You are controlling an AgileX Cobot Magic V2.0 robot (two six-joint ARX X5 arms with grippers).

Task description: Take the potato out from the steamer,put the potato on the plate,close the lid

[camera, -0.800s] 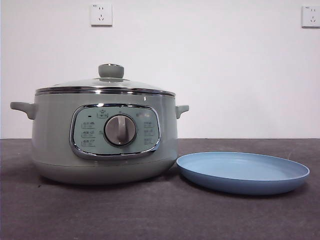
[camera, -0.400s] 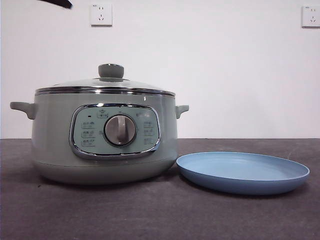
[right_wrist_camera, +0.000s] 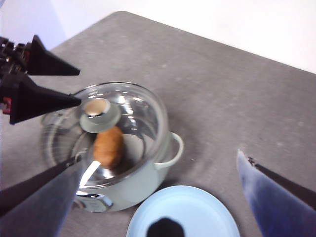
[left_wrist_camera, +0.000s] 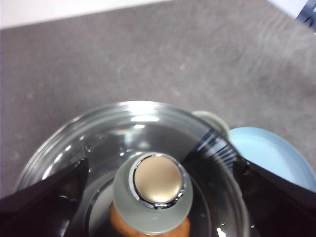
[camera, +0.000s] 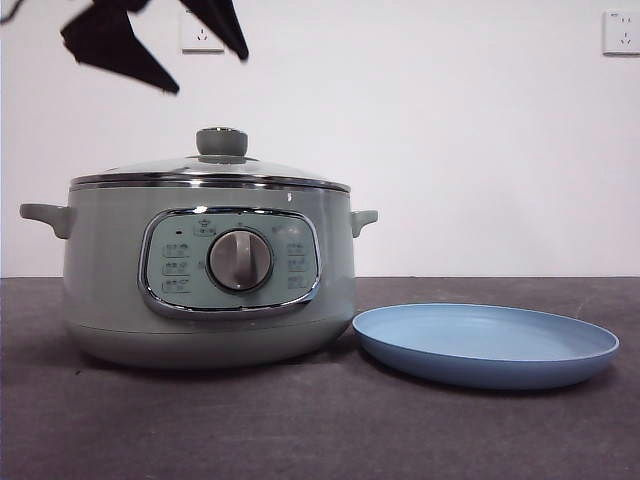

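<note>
The glass lid will be picked up by its knob with my left gripper next, to uncover the potato inside the steamer.
The sage-green steamer stands at the left of the table with its glass lid on. Through the glass, the orange-brown potato lies inside the steamer. My left gripper hangs open just above the lid's knob. In the left wrist view its jaws stand wide on either side of the knob, not touching it. The light-blue plate lies to the right of the steamer. My right gripper is open and held high over the table, holding nothing.
Two wall sockets sit on the white wall behind. Dark grey table stretches in front of the steamer and plate. The steamer's side handle points toward the plate.
The left gripper has come down into the front view at the top left, toward the lid's knob. Steamer, lid and plate have not moved.
</note>
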